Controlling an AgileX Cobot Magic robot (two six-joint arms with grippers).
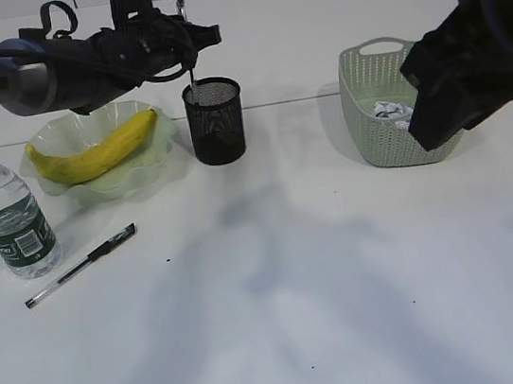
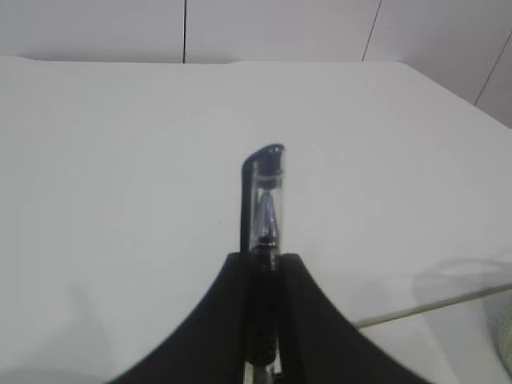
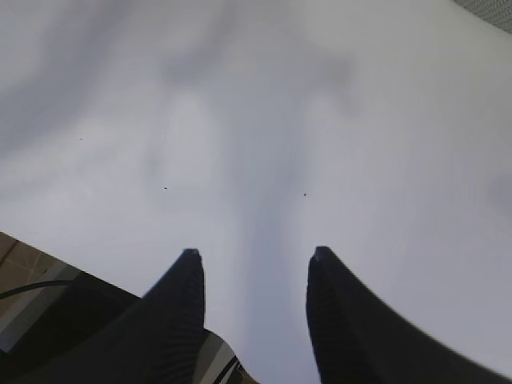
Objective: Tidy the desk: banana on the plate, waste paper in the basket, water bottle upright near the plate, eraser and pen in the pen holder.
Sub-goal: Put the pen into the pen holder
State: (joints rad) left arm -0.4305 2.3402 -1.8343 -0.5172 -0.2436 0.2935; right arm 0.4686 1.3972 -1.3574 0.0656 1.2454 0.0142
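Observation:
My left gripper is ready to let go of the pen, because the pen's lower end is standing inside the rim of the black mesh holder (image 1: 216,121).
My left gripper (image 1: 187,49) (image 2: 264,258) is shut on a clear pen with a black cap (image 2: 263,200) and holds it upright over the black mesh pen holder (image 1: 216,121); the pen's lower end (image 1: 194,88) hangs at the holder's rim. A second pen (image 1: 80,265) lies on the table at the front left. The banana (image 1: 98,153) lies on the green plate (image 1: 153,170). The water bottle (image 1: 9,212) stands upright left of the plate. Waste paper (image 1: 391,112) lies in the green basket (image 1: 372,128). My right gripper (image 3: 256,254) is open and empty above bare table. No eraser shows.
My right arm (image 1: 468,67) is a dark bulk in front of the basket's right side. A seam in the white table (image 1: 292,101) runs behind the holder. Wall panels stand at the table's far edge.

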